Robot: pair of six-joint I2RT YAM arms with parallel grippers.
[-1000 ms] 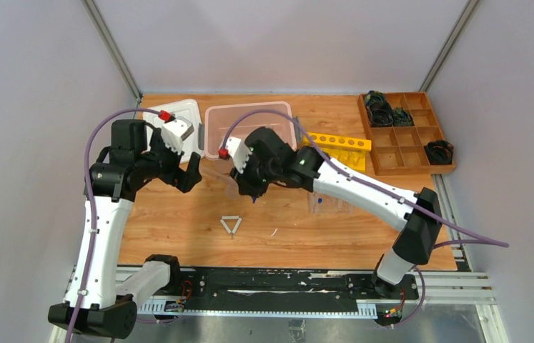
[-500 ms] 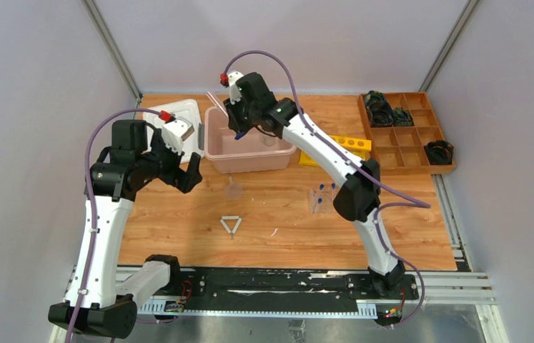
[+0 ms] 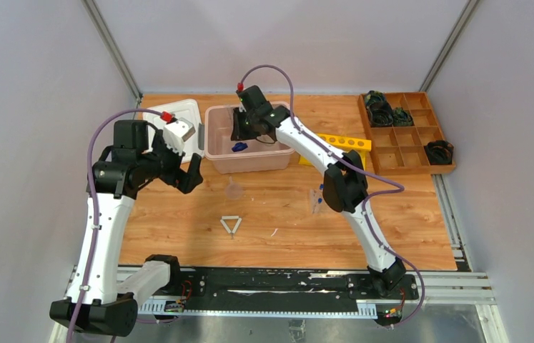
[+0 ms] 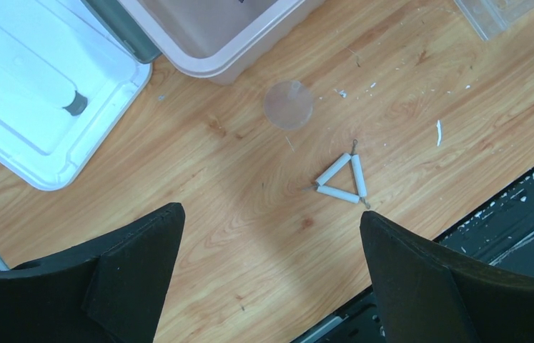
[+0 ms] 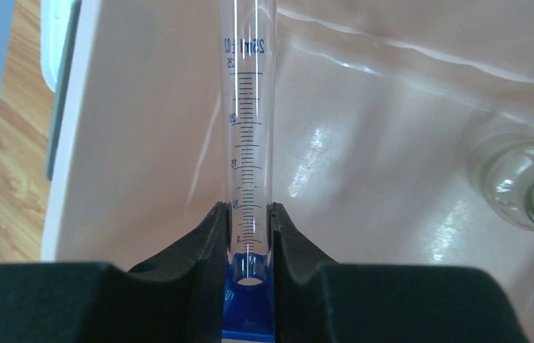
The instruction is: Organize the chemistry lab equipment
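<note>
The clear graduated cylinder [image 5: 248, 107] is hanging above the bottom of the pink bin and would fall if I let go now. My right gripper needs to keep holding it and first lower it about 6 cm and move it about 4 cm back toward my base, until it is on the bottom of the bin.
My right gripper [image 5: 248, 214] is shut on a clear graduated cylinder [image 5: 248, 107] just above its blue base [image 3: 239, 148], inside the pink bin [image 3: 278, 158]. A clear glass flask [image 5: 528, 186] lies in the bin to its right. My left gripper [image 4: 271, 212] hangs open over bare wood, with nothing between its fingers. Ahead of it lie the white triangle frame [image 4: 341, 180] and a small clear funnel, mouth down. Further right, a clear tray [image 3: 319, 201] holds blue-capped tubes.
A white lid [image 3: 181, 121] lies left of the bin. Behind the tube tray is a yellow rack [image 3: 339, 143]. A wooden compartment box [image 3: 407, 136] sits at the back right. A small white sliver [image 4: 439, 132] lies on the wood near the table's front edge.
The right arm carried the graduated cylinder from over the table's middle back to the pink bin and lowered it inside. The left arm has barely moved.
</note>
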